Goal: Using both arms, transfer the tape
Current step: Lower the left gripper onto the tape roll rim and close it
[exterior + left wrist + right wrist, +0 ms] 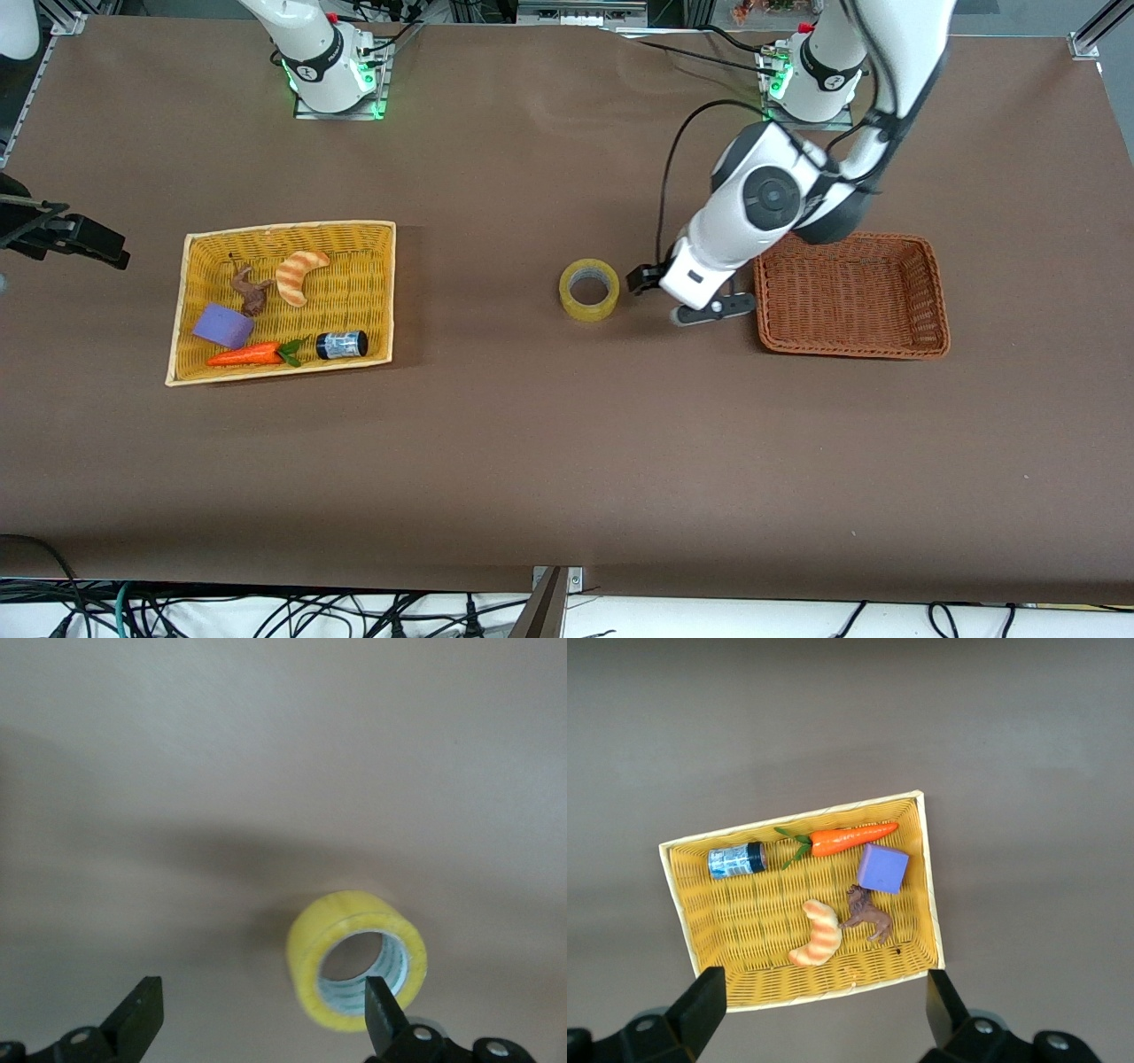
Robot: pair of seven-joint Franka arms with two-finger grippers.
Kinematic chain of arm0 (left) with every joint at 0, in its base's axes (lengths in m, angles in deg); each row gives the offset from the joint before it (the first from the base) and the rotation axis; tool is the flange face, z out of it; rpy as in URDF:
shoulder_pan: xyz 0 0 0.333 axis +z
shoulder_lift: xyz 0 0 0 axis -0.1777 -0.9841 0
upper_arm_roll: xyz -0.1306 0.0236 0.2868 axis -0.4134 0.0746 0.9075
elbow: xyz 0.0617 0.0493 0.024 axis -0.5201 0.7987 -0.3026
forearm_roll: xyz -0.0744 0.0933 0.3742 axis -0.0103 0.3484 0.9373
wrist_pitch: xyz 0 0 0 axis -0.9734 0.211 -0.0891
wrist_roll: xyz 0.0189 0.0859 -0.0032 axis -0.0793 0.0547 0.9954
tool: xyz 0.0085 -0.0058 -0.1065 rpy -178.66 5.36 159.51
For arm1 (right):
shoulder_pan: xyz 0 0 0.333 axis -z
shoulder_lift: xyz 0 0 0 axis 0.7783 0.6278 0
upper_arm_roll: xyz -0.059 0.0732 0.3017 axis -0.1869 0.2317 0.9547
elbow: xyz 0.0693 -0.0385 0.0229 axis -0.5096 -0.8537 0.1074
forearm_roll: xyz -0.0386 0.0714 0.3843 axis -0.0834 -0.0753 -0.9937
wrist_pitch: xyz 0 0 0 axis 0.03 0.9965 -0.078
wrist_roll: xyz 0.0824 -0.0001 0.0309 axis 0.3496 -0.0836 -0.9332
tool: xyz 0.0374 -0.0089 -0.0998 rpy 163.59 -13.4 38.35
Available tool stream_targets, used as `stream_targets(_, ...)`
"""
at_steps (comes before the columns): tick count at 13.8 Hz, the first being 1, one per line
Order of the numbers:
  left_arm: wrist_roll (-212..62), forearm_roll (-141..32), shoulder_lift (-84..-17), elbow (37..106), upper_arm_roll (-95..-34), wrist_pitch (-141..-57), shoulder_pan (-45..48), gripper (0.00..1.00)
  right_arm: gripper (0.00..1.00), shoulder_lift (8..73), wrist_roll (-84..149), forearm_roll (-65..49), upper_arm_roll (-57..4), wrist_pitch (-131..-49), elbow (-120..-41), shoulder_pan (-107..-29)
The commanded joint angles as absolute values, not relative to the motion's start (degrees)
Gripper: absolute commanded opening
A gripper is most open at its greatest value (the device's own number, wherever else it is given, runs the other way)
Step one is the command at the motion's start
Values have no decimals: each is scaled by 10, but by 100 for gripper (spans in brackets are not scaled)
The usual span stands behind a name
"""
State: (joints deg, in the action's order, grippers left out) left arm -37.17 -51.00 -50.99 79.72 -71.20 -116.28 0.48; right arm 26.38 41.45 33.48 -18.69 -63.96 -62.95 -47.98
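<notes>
I should grab the tape by its ring side (609,273) with my left gripper next. Then I can transfer it into the brown wicker basket (852,298).
The tape (589,307) is a yellowish ring with a grey core. It lies on the brown table near the middle. My left gripper (645,278) is low beside it, toward the left arm's end of the table, open and empty. In the left wrist view the tape (312,948) sits just ahead of one fingertip (379,1005), off to one side of the open left gripper (261,988). My right gripper (97,241) is up in the air by the right arm's end of the table, open and empty. The right wrist view shows the right gripper (824,983) open over the yellow basket.
A yellow wicker basket (199,244) holds a croissant (299,275), a brown animal figure, a purple block, a carrot (244,356) and a small black labelled cylinder (342,344). A brown wicker basket (850,341) stands beside the left gripper, toward the left arm's end.
</notes>
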Motion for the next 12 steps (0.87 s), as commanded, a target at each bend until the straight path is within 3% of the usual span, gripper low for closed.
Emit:
stream_targets(1, -354, -513, -562, 768, -697, -1184, -24, 100, 100, 209, 400, 322, -184, -650, -688, -451)
stream_targets(12, -346, -514, -621, 754, -682, -1201, -79, 100, 100, 234, 400, 322, -184, -652, -679, -443)
